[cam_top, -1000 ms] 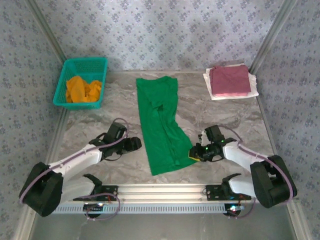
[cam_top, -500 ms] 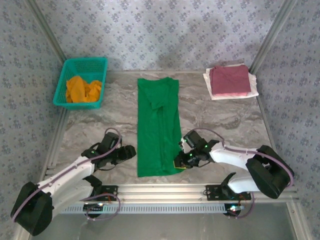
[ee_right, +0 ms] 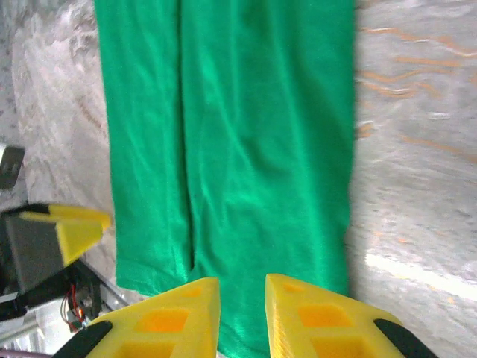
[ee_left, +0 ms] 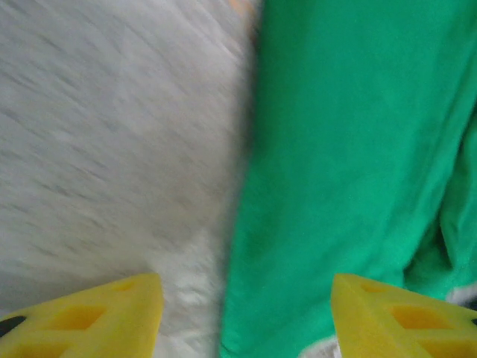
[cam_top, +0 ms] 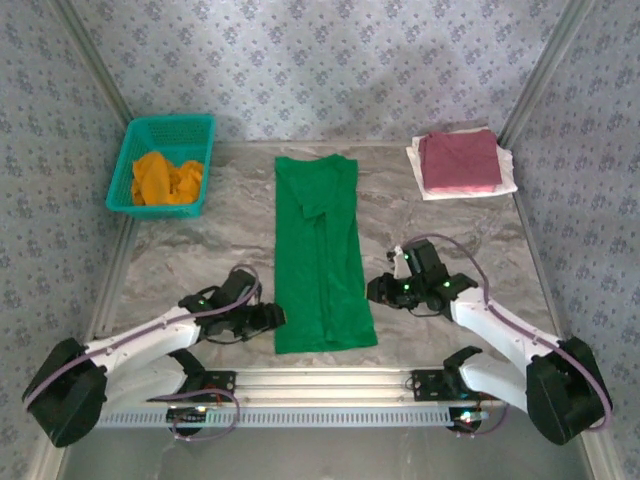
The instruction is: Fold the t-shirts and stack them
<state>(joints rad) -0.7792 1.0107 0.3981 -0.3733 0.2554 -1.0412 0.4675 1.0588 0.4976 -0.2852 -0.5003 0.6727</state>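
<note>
I should fold the t-shirt's hem over, so I should grab the green t-shirt by its near corner with my left gripper and grab the t-shirt's other near corner with my right gripper.
A bright green t-shirt lies flat in the middle of the table, folded into a long narrow strip. My left gripper sits low beside its near left corner. In the left wrist view it is partly open over the left edge of the green t-shirt. My right gripper is beside the strip's right edge. In the right wrist view it hovers above the green t-shirt with a narrow gap and nothing between its fingers. A folded maroon-pink t-shirt rests on a white one at the back right.
A teal mesh basket at the back left holds a crumpled orange t-shirt. A metal rail runs along the near edge of the table. Patterned walls close in the back and both sides.
The shirt's near end swung left, so the strip now lies straight. My right gripper left the near right corner and moved back right. My left gripper came in to the near left corner.
</note>
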